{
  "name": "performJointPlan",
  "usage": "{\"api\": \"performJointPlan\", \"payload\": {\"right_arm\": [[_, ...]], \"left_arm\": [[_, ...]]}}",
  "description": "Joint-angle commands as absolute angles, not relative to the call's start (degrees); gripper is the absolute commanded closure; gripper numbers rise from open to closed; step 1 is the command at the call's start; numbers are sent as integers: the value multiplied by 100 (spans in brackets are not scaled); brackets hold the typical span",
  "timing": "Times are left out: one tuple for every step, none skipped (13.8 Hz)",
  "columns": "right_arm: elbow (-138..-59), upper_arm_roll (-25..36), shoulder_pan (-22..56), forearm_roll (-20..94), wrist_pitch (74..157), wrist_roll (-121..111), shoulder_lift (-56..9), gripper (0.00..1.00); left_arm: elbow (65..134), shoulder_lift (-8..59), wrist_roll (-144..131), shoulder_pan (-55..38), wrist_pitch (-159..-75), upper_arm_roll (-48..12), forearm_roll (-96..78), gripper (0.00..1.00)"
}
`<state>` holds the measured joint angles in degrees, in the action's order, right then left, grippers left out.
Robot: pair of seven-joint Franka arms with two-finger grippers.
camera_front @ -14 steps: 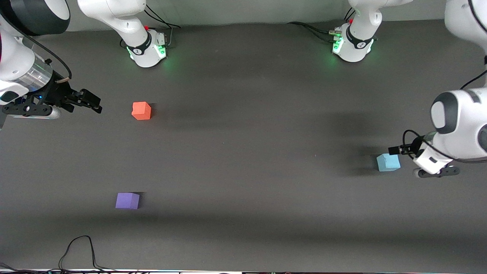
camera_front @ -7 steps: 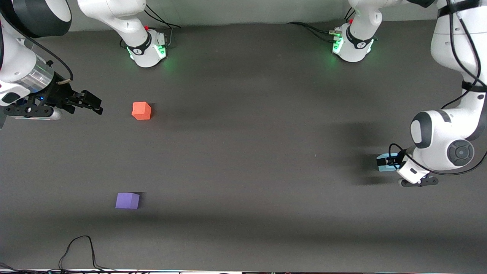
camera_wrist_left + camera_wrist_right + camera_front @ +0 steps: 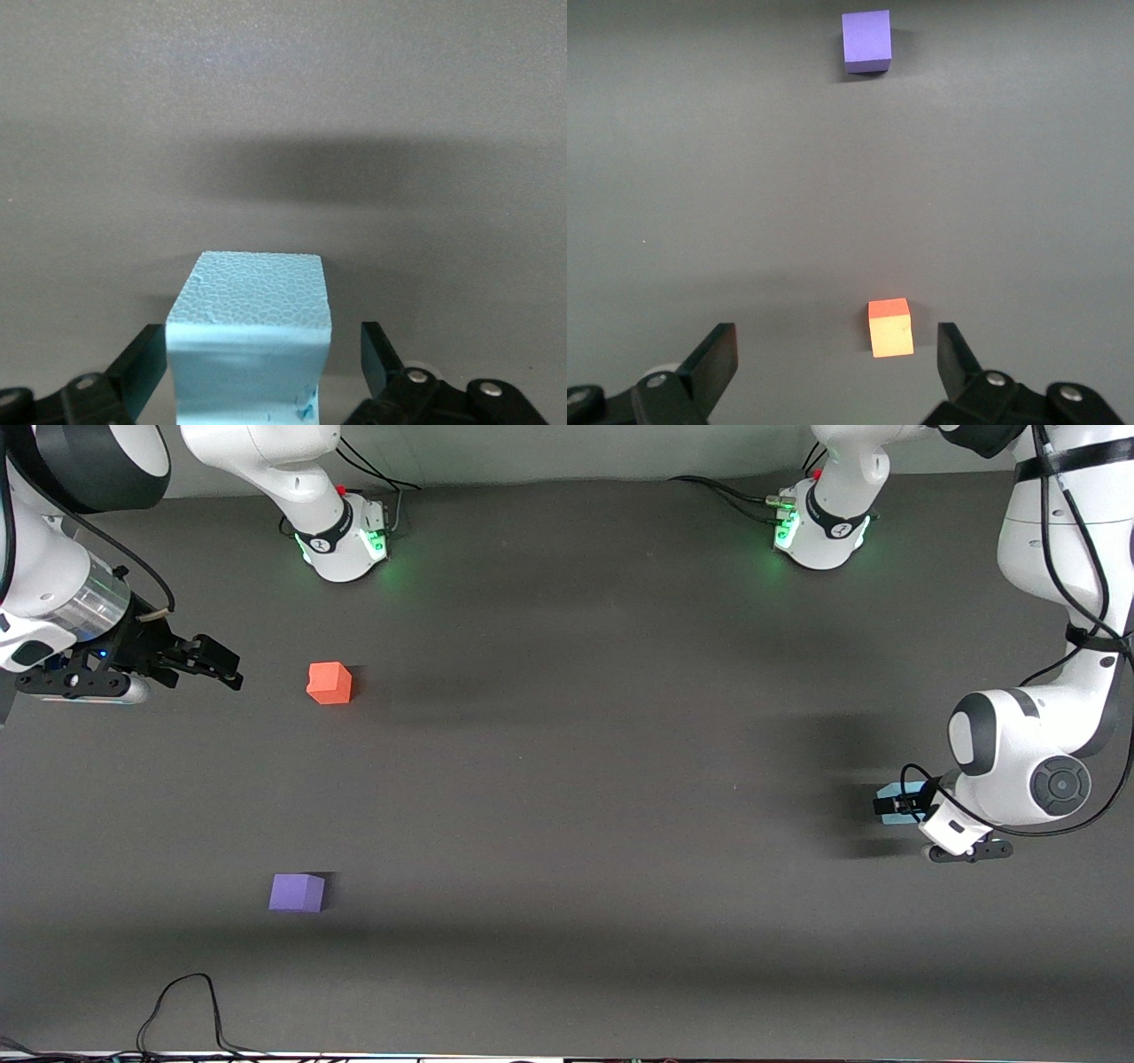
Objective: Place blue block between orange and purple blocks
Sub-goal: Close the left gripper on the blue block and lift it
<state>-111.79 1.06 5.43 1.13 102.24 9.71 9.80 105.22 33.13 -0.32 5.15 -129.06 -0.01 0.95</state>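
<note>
My left gripper's fingers stand on either side of the block, so it is now time to close, which would catch the blue block.
The blue block (image 3: 889,792) sits on the dark table toward the left arm's end, mostly covered by the left hand. My left gripper (image 3: 897,806) is open and lowered around it. In the left wrist view the blue block (image 3: 252,336) stands between the fingers (image 3: 142,367), right up by the left one, with a gap on the right side. The orange block (image 3: 330,683) and, nearer the camera, the purple block (image 3: 297,892) sit toward the right arm's end. My right gripper (image 3: 220,666) is open and empty beside the orange block. The right wrist view shows the orange block (image 3: 890,329) and the purple block (image 3: 866,41).
The two arm bases (image 3: 341,540) (image 3: 824,531) stand at the table's back edge. A black cable (image 3: 186,1001) loops at the front edge near the right arm's end. A wide stretch of bare dark table (image 3: 602,797) lies between the blue block and the other two.
My left arm has swung in over the blue block and come down, so its fingers now stand on either side of it. The right gripper has barely shifted.
</note>
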Motion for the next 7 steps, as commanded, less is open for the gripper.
{"api": "performJointPlan", "payload": {"right_arm": [[-11373,105,527,246,10222,870,1178,0],[-11382,114,527,246,10222,870,1178,0],[-11399,106,527,246,10222,870,1178,0],[-11408,114,527,246,10222,870,1195,0],[-11408,114,527,246,10213,870,1221,0],[-11434,114,527,246,10213,870,1248,0],[-11461,114,527,246,10213,879,1257,0]], "left_arm": [[10573,3252,70,527,-12946,18,70,64],[10591,3226,70,527,-12929,18,62,79],[10582,3191,70,536,-12859,18,62,80],[10591,3095,70,536,-12780,18,62,80],[10600,2937,62,536,-12475,18,53,80],[10591,2683,35,536,-12037,18,53,80],[10591,2359,-26,536,-11554,18,53,80]]}}
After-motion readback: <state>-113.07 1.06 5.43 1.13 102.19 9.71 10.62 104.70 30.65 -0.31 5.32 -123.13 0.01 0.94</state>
